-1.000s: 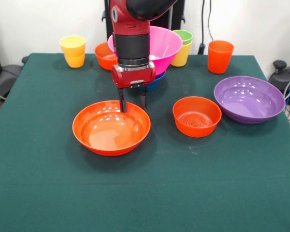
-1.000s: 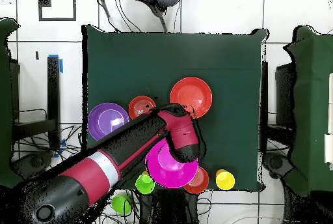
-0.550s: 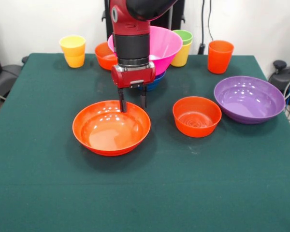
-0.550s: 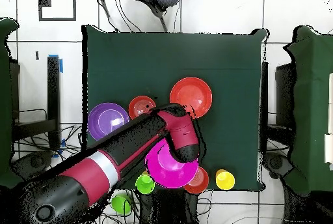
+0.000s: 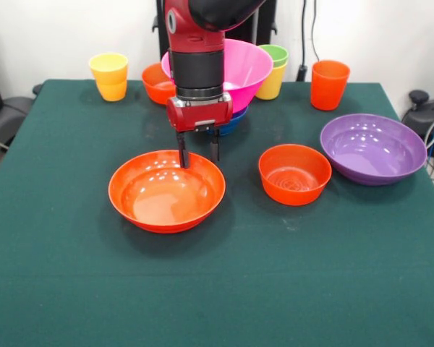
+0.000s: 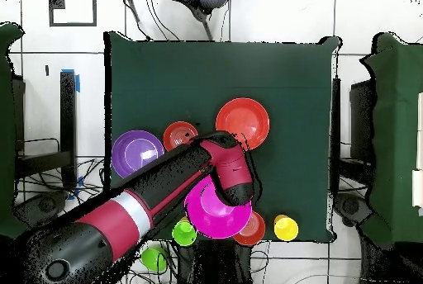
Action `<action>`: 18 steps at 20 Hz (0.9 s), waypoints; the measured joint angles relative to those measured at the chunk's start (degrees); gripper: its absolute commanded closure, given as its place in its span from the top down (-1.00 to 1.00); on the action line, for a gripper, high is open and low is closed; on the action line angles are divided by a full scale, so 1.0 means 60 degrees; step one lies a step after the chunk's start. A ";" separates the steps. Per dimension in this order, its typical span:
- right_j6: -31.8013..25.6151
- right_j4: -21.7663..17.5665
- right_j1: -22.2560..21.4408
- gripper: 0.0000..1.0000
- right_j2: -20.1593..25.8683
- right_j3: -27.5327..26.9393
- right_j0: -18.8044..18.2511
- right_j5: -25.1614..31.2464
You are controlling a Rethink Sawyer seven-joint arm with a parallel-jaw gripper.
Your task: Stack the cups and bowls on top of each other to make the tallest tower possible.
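Observation:
I will stack the wide orange bowl, so I will next grab the thin side at the bowl's near rim [image 5: 200, 158], toward my base, with my gripper, because the bowl is much wider than my open fingers.
My gripper [image 5: 198, 155] is open, and its two fingers hang at the far rim of the wide orange bowl [image 5: 166, 191] [image 6: 243, 122], holding nothing. Behind the arm, the big pink bowl [image 5: 249, 69] [image 6: 216, 208] sits on a small blue bowl [image 5: 231, 124]. A small orange bowl [image 5: 294, 173] [image 6: 179, 135] and the wide purple bowl [image 5: 372, 148] [image 6: 136, 153] lie to the right. Another small orange bowl [image 5: 155, 83] stands at the back. A green cup [image 5: 276, 54] is nested in a yellow cup [image 5: 271, 83]. A yellow cup [image 5: 110, 76] and the orange cup [image 5: 329, 84] stand apart.
The green-clothed table [image 5: 217, 289] carries all the pieces in its far half. The red and black arm [image 6: 140, 206] crosses the overhead view diagonally and covers part of the pink bowl. Cables and chair parts lie beyond the table's edges.

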 measured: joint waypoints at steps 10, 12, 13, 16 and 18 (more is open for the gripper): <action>0.0000 0.0000 0.0000 1.00 -0.0001 0.0000 -0.0001 0.0001; -0.0002 0.0004 -0.0001 -1.00 -0.0001 0.0003 0.0000 0.0002; -0.0002 -0.0006 -0.0047 -1.00 -0.0052 0.0000 0.0010 0.0018; -0.0002 -0.0010 -0.0086 -1.00 -0.0071 0.0001 0.0014 0.0022; -0.0002 -0.0010 -0.0079 -1.00 -0.0069 -0.0001 0.0015 0.0022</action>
